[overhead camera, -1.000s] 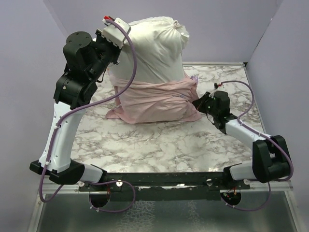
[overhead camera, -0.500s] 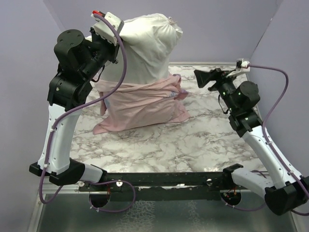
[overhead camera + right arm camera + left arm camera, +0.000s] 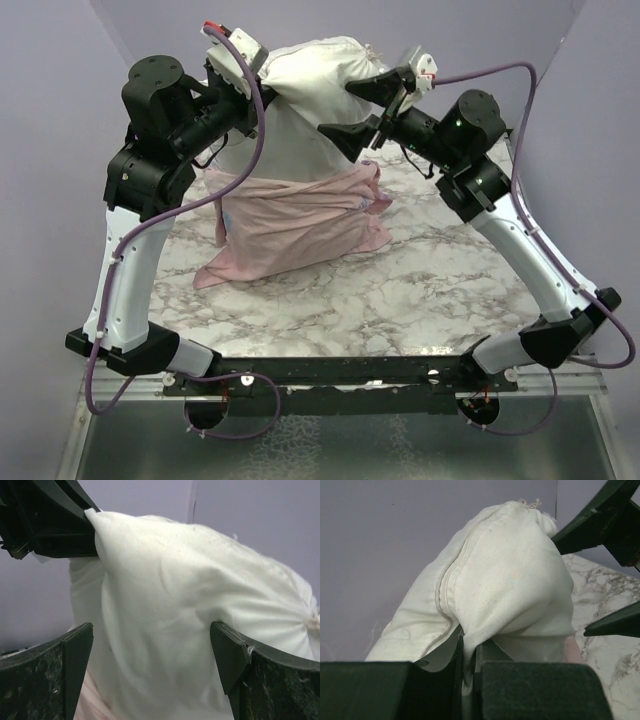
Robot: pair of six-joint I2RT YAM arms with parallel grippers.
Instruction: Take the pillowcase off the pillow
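My right gripper grabs the pillow by the fold (image 3: 352, 92) of its bare end (image 3: 342, 98) next, which leaves the bunched pillowcase free to slide off.
The white pillow (image 3: 305, 110) stands upright at the back of the table, its upper half bare. The pale pink pillowcase (image 3: 300, 220) is bunched around its lower half and spreads onto the table. My left gripper (image 3: 262, 85) is shut on the pillow's top left corner, and a fold of white fabric (image 3: 470, 645) is pinched between its fingers. My right gripper (image 3: 360, 112) is open, with its fingers (image 3: 227, 655) spread on either side of the pillow's upper right part (image 3: 165, 610). The right-hand fingertip touches the cloth. The left gripper (image 3: 55, 525) shows at the upper left of the right wrist view.
The marble tabletop (image 3: 400, 290) lies in front of the pillow. Purple walls (image 3: 470, 60) close the back and both sides. A black rail (image 3: 340, 370) carrying the arm bases runs along the near edge.
The right arm rose from the table beside the pillowcase to the pillow's upper right, and its jaws opened wide. The left gripper kept its hold while the pillow swayed slightly.
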